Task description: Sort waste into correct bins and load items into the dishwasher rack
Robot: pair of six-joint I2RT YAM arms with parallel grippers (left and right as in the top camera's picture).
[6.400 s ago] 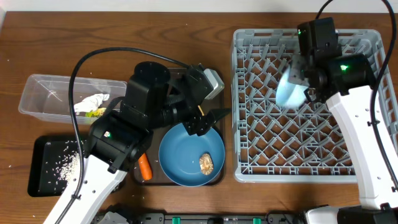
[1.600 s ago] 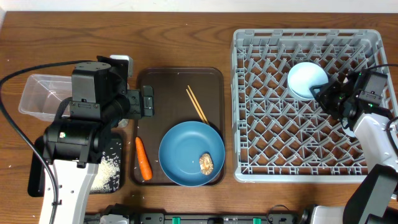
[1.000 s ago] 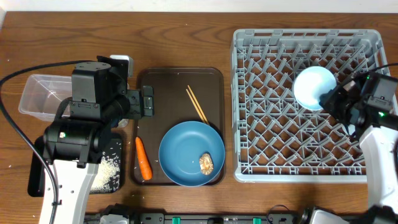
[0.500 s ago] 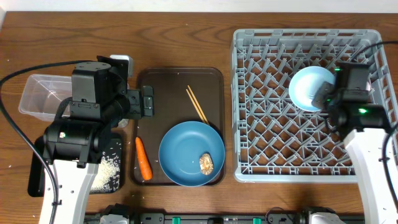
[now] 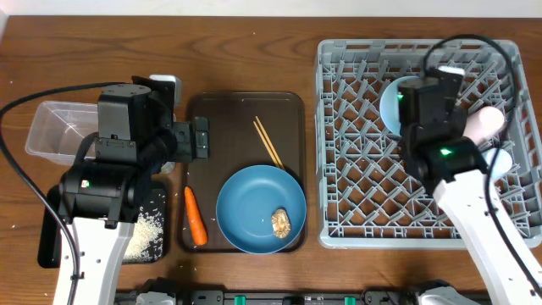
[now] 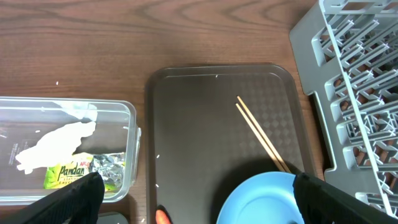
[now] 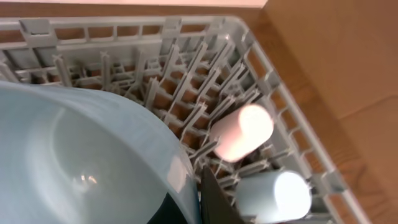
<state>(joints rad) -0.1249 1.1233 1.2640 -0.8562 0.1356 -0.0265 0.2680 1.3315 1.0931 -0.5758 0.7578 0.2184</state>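
The rack's back wires stand uncovered beyond the bowl's rim (image 5: 383, 103). My right gripper needs to hold on to the pale blue bowl and move it about 6 cm outward and about 4 cm down among those wires before letting go.
My right gripper (image 7: 196, 198) is shut on the rim of the pale blue bowl (image 7: 81, 155), held tilted over the back of the grey dishwasher rack (image 5: 423, 195). From overhead the bowl (image 5: 389, 100) shows only partly behind the right arm. A pale pink cup (image 5: 484, 123) and a pale blue cup (image 5: 501, 158) lie in the rack's right side. My left gripper (image 5: 200, 140) hangs open and empty over the brown tray's left edge. On that tray lie the dark blue plate (image 5: 254, 207) with a brownish food lump (image 5: 282, 222), an orange carrot (image 5: 196, 226) and the chopsticks (image 5: 269, 142).
The clear tub (image 6: 68, 106) at the left holds a white napkin (image 6: 53, 140) and a green-yellow wrapper (image 6: 71, 175). In front of it the black tray (image 5: 51, 246) holds rice grains (image 5: 148, 233). The brown serving tray (image 5: 237, 114) lies between the bins and the rack.
The right arm has swung left and toward the rack's back with the bowl, uncovering the pink and pale blue cups. The left arm has moved left.
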